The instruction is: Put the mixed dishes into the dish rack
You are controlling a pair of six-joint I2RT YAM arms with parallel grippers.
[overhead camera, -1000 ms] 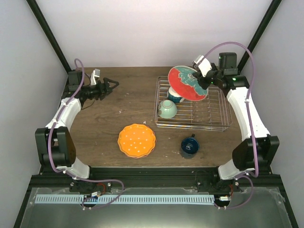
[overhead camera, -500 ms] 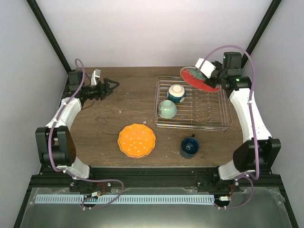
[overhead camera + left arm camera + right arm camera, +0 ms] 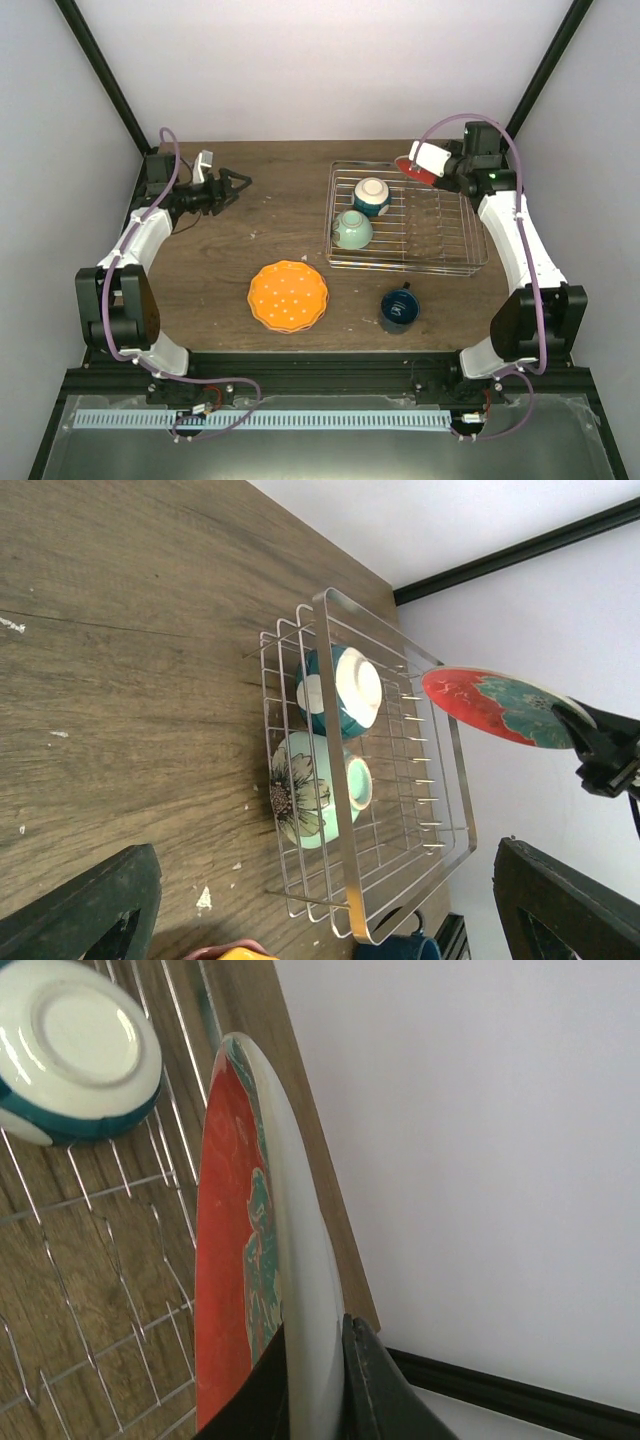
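Note:
Open space lies between the plate's edge (image 3: 232,1046) and the cream bowl and rack wires. I need to lower the plate before my right gripper lets go of it.
The silver wire dish rack (image 3: 405,268) stands at the right of the table. Inside its left end lie the cream bowl with blue outside (image 3: 371,196), upside down, and the pale green bowl (image 3: 352,229). My right gripper (image 3: 440,172) is shut on the rim of the red-and-teal plate (image 3: 405,163) and holds it on edge above the rack's back edge; the wrist view shows the plate (image 3: 235,1260) pinched in the gripper (image 3: 315,1380). The orange dotted plate (image 3: 288,296) and dark blue mug (image 3: 399,309) sit on the table in front. My left gripper (image 3: 238,181) is open and empty at the far left. The pink dotted plate is out of view.
The left wrist view looks across the bare wood to the rack (image 3: 345,780), both bowls and the held plate (image 3: 495,705). White walls and black frame posts close in the back and sides. The table's back edge runs just behind the rack.
My right gripper has carried the red-and-teal plate from over the bowls to the rack's back right and turned it from face-up to edge-on. The left arm has not moved.

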